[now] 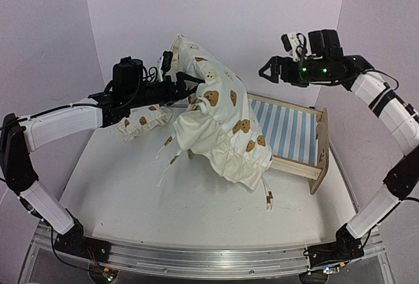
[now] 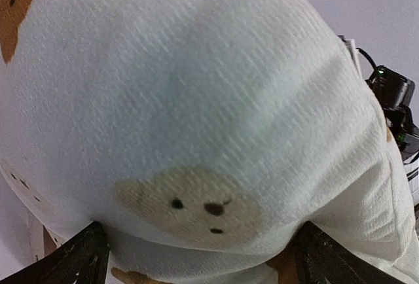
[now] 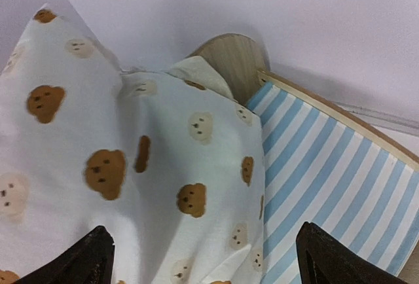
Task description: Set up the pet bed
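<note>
My right gripper's open fingers are hanging in the air. My right gripper would leave all fabric of the cushion (image 1: pixel 222 124) behind if I lifted it now.
The pet bed (image 1: pixel 292 131) stands at the right of the table, its blue-and-white striped base (image 3: pixel 327 166) bare on the right and its rounded headboard (image 3: pixel 232 61) poking out behind the fabric. A large cream bear-print cushion (image 1: pixel 222 124) rears up over the bed's left part and spills onto the table. My left gripper (image 1: pixel 190 86) is open and pushed into the cushion (image 2: pixel 196 101), which bulges between its spread fingers (image 2: pixel 78 258). My right gripper (image 1: pixel 267 71) hangs open high above the bed, nothing between its fingers, cushion (image 3: pixel 131 166) and stripes below it.
A small matching bear-print pillow (image 1: pixel 144 124) lies on the table under my left arm. The cushion's ties (image 1: pixel 167 159) trail over the white tabletop toward the front. Purple walls close in the back and sides.
</note>
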{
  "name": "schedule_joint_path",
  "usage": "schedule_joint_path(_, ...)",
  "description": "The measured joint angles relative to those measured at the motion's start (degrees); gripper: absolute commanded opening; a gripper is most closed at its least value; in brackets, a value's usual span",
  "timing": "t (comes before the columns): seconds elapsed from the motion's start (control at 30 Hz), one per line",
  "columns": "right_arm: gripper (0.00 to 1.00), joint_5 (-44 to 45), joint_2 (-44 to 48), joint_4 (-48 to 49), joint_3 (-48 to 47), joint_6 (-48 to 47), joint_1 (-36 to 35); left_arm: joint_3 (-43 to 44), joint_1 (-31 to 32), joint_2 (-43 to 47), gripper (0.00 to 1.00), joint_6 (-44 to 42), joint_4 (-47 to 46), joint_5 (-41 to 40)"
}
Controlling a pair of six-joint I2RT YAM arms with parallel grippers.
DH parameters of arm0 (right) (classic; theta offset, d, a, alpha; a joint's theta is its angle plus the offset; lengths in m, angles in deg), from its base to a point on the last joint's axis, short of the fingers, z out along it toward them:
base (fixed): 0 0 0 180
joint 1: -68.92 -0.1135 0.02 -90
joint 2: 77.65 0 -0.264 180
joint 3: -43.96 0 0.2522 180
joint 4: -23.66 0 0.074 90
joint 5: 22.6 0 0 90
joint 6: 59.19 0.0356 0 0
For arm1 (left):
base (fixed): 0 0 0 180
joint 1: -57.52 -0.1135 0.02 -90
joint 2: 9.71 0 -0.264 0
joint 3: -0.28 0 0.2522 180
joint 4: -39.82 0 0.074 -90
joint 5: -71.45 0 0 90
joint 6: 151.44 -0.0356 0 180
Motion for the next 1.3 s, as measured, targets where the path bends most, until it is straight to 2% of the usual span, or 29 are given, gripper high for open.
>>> schedule_joint_path(0.23,0.98,5.6,-6.1,-5.6,-18.2,-2.4,-16.2,1.9,0.0,-0.9,0.99,0.8,-0.1,1.8)
schedule_joint_path(0.33,0.98,11.0,-9.5,-7.0,-24.5,-3.0,-21.5,2.0,0.0,-1.1,0.99,0.8,-0.1,2.3)
schedule_joint_path(0.53,0.98,22.6,-19.6,-9.8,-37.8,-4.8,-28.2,2.8,0.0,-2.1,0.99,0.9,-0.1,3.0)
schedule_joint_path(0.67,0.98,30.4,-25.5,-10.4,-42.8,-6.5,-31.0,3.0,0.0,-2.5,0.99,0.9,-0.1,3.8)
schedule_joint_path(0.7,0.95,32.7,-26.6,-10.6,-43.4,-6.9,-31.5,3.0,0.0,-2.5,0.99,0.9,-0.1,3.9)
schedule_joint_path(0.73,0.88,34.8,-27.5,-10.6,-43.6,-7.2,-31.9,3.0,0.0,-2.6,0.99,0.9,-0.1,3.9)
schedule_joint_path(0.8,0.58,38.9,-28.9,-10.6,-43.7,-8.0,-32.2,3.0,0.0,-2.6,0.99,0.9,0.2,4.0)
schedule_joint_path(0.83,0.46,40.4,-29.2,-10.8,-43.8,-8.3,-32.2,3.0,0.0,-2.6,0.99,0.8,0.2,3.9)
schedule_joint_path(1.03,0.0,45.4,-29.7,-11.5,-43.6,-9.0,-32.1,0.6,0.0,-1.3,0.99,0.7,-0.4,3.6)
schedule_joint_path(1.2,0.0,47.4,-26.2,-10.4,-36.0,-10.7,-31.5,-7.2,-0.2,4.4,0.99,-0.9,0.1,0.9)
schedule_joint_path(1.3,0.0,43.3,-21.0,-8.1,-27.7,-10.9,-28.4,-11.5,-0.9,10.0,0.99,-2.3,2.3,-2.6)
